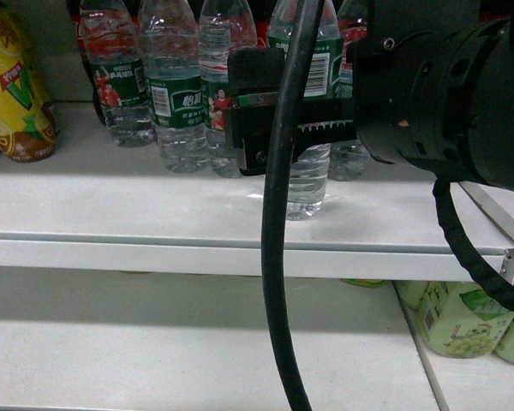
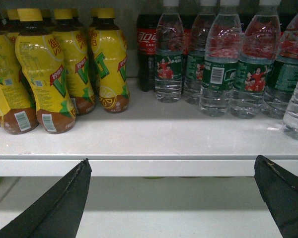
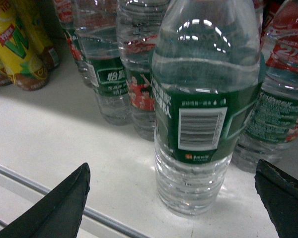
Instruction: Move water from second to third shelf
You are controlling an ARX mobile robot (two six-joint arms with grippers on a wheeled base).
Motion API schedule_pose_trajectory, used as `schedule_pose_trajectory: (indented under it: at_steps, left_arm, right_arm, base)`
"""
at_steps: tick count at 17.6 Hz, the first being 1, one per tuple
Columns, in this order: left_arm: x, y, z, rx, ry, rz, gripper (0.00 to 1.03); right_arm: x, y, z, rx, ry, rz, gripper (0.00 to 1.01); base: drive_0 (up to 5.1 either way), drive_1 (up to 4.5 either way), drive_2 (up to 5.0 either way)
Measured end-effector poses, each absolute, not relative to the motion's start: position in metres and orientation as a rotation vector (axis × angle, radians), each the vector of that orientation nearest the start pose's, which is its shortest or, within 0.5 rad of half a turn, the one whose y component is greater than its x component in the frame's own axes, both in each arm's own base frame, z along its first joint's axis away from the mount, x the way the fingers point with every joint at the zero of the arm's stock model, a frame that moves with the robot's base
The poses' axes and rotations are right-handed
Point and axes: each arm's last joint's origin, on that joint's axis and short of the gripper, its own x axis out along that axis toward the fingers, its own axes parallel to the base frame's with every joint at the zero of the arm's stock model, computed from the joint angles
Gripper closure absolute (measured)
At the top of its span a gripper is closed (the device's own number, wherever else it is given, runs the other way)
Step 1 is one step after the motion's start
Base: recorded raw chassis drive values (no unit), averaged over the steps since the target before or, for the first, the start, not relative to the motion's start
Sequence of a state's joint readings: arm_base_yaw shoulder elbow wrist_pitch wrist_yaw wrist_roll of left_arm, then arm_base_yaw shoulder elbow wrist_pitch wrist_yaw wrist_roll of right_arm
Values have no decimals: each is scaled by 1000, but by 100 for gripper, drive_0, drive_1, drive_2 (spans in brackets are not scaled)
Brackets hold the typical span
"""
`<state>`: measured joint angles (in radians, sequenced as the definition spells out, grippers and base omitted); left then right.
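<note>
Next, the right gripper grabs the bottle by its green-labeled middle, so the water bottle's base stays free to stand on the third shelf.
The water I face is a clear ribbed bottle with a dark green label and white barcode, standing upright at the front of a row of like bottles on the upper white shelf. My right gripper is open, its fingers either side of the bottle's base and short of touching it. In the head view one black finger sits left of this bottle. My left gripper is open and empty, level with the shelf's front edge.
Yellow tea bottles fill the shelf's left side, with a dark cola bottle behind the water row. The lower shelf bears green bottles at right. A black cable hangs across the head view.
</note>
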<state>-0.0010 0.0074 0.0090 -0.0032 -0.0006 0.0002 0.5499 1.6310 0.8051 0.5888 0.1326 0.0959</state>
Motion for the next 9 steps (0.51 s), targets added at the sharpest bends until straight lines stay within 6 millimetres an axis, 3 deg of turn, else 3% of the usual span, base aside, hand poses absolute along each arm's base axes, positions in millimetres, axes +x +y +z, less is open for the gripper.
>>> schedule_pose_trajectory:
  at_steps: [3,4,9]
  left_arm:
    - [98,0,166,0,2,0,5]
    - [98,0,166,0,2,0,5]
    - [98,0,166,0,2,0,5]
  right_arm:
    - [299,176,212,62,206,401,3]
    - [305,178,206,62,217,395,3]
    - [333,187,215,41,186,371,3]
  base:
    - [0,0,0]
    - [0,0,0]
    - [0,0,0]
